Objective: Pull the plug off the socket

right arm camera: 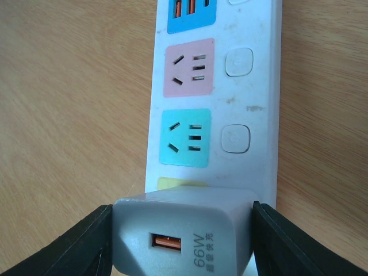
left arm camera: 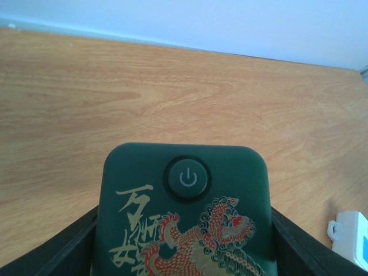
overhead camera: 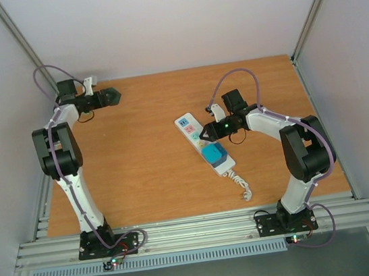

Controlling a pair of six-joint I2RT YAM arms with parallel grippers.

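The dark green block [left arm camera: 184,172] hangs above the table, and the block would fall onto empty wood if I opened now, so my left gripper should first lower it about 6 cm and move it about 2 cm to the left, then let go.
The socket [right arm camera: 253,103], a long white power strip with pastel panels, lies on the wooden table [overhead camera: 139,157], right of centre. A grey plug [right arm camera: 172,215] marked 66W stands over its yellow panel. My right gripper [right arm camera: 183,229] is shut on this plug, one black finger [right arm camera: 86,241] against each side. Whether the prongs are still seated is hidden. In the top view the right gripper [overhead camera: 206,135] hangs over the strip [overhead camera: 188,125]. My left gripper [overhead camera: 109,96], at the far left, is shut on a dark green block [left arm camera: 184,172] with a power button and a lion print.
A teal-blue block [overhead camera: 214,153] sits on the strip just on the near side of the right gripper. The strip's curly white cord [overhead camera: 243,186] trails toward the near edge. One end of the strip [left arm camera: 352,238] shows in the left wrist view. Walls enclose the table.
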